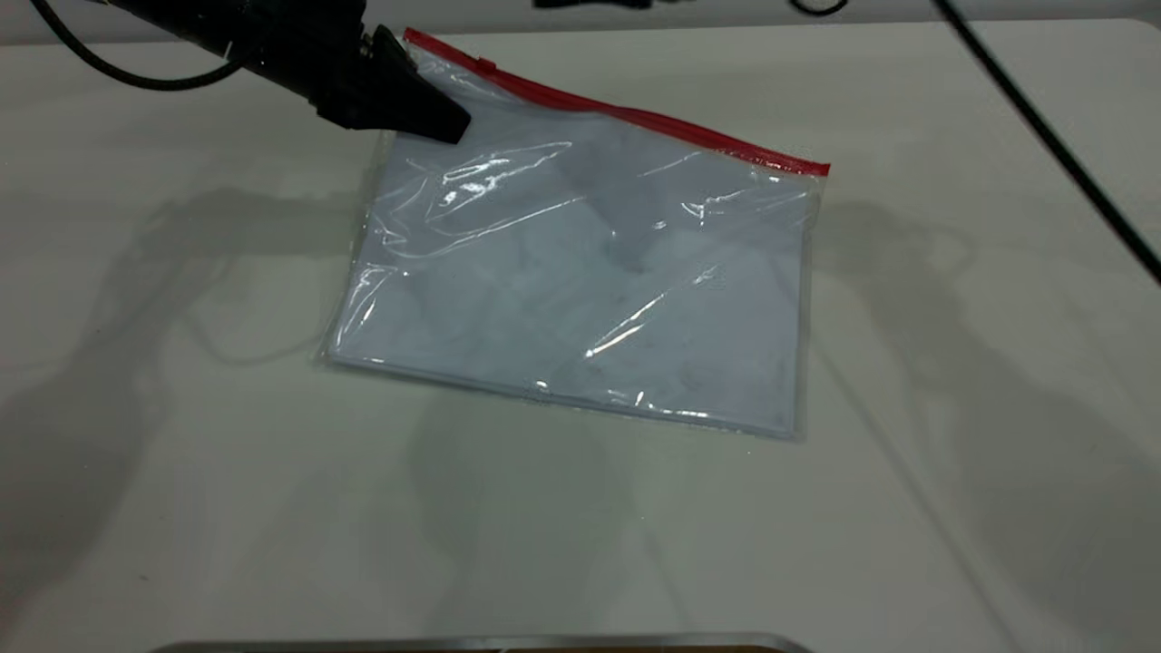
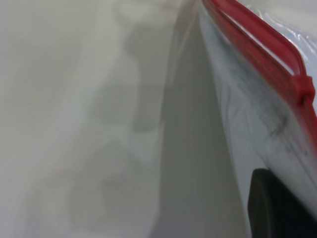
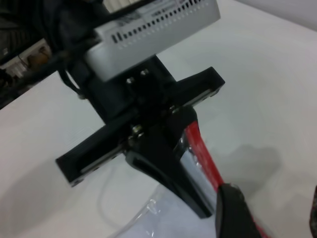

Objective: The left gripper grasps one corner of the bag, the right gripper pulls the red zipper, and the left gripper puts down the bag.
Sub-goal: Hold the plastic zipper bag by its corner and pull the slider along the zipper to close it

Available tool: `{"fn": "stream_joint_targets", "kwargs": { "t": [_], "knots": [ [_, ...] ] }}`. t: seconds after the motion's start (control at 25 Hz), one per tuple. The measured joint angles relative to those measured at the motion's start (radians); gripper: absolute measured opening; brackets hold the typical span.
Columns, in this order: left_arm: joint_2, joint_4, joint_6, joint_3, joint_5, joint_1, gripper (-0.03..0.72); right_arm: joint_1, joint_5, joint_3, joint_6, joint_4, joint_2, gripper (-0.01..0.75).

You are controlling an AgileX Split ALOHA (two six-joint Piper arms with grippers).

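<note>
The robot's right gripper next needs to grip the zipper by its slider tab (image 1: 487,64), so that it can pull the red zipper (image 1: 635,113) along the edge of the bag.
The bag (image 1: 580,281), clear film over white sheets, lies on the table with its far left corner lifted. The red zipper (image 1: 635,113) runs along its far edge, and the slider tab (image 1: 487,64) sits near the lifted corner. My left gripper (image 1: 449,125) is shut on that corner just below the zipper. The left wrist view shows one of its fingers (image 2: 277,208), the zipper (image 2: 262,44) and the tab (image 2: 304,89). My right gripper (image 3: 275,215) is out of the exterior view. It is open beside the zipper (image 3: 205,158), close behind the left gripper (image 3: 190,196).
A black cable (image 1: 1043,127) crosses the table's far right. A metal edge (image 1: 481,642) lies along the near border. Dark gear (image 1: 590,3) sits at the far border. The white table (image 1: 181,453) extends to the left and in front of the bag.
</note>
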Motion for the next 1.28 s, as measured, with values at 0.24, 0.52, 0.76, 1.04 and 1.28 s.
{"fn": "stream_joint_targets", "kwargs": {
  "t": [0.24, 0.52, 0.76, 1.04, 1.28],
  "knots": [
    [0.000, 0.029, 0.001, 0.000, 0.003, 0.000, 0.053, 0.014, 0.023, -0.068, 0.031, 0.008, 0.078, 0.412],
    [0.000, 0.031, 0.004, 0.000, 0.001, -0.005, 0.053, 0.040, 0.034, -0.111, 0.036, 0.021, 0.133, 0.412],
    [0.000, 0.031, 0.005, 0.000, 0.000, -0.005, 0.053, 0.054, 0.032, -0.115, 0.036, 0.040, 0.151, 0.412],
    [0.000, 0.031, 0.010, 0.000, 0.000, -0.005, 0.053, 0.067, 0.026, -0.118, 0.022, 0.097, 0.186, 0.412],
    [0.000, 0.033, 0.007, 0.000, 0.000, -0.005, 0.053, 0.085, -0.019, -0.124, 0.006, 0.104, 0.188, 0.351]
  ]
}}
